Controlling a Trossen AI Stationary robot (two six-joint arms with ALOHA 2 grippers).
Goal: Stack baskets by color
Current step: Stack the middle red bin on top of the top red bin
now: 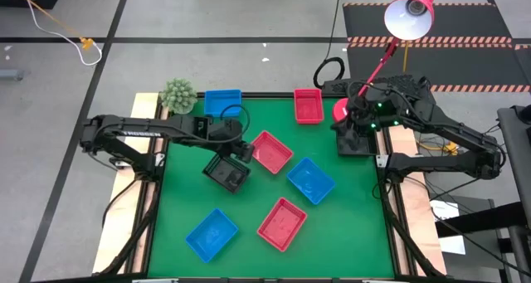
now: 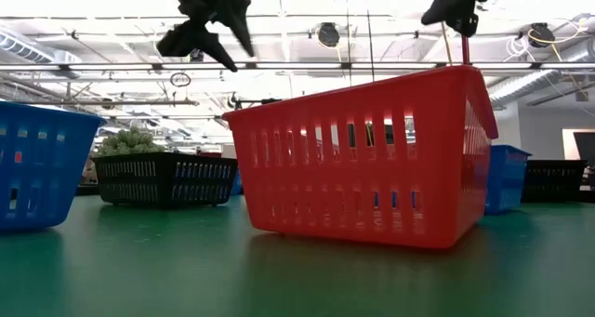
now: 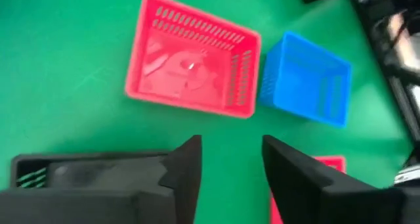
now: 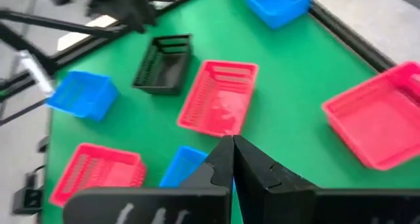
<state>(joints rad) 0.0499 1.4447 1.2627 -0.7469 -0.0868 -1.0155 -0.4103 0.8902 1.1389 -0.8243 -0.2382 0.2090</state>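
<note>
My left gripper will grip the middle red basket next, to stack the basket with its own color.
Blue, red and black baskets lie spread over the green table (image 1: 348, 225). A black basket (image 1: 226, 172) rests on its bottom left of centre, and my left gripper (image 3: 231, 142) hangs open above its far right side, clear of it (image 2: 218, 33). Beyond this gripper lie a red basket (image 3: 190, 63) and a blue basket (image 3: 305, 79). My right gripper (image 4: 233, 140) is shut with nothing in it, raised at the table's far right (image 1: 353, 121). Another black basket (image 2: 556, 179) shows at the right in the low view.
More baskets rest on the table: blue (image 1: 222, 101) and red (image 1: 308, 105) at the far edge, blue (image 1: 211, 234) and red (image 1: 282, 223) near the front. A green plant ball (image 1: 177, 94) and a pink lamp (image 1: 411, 13) stand at the back.
</note>
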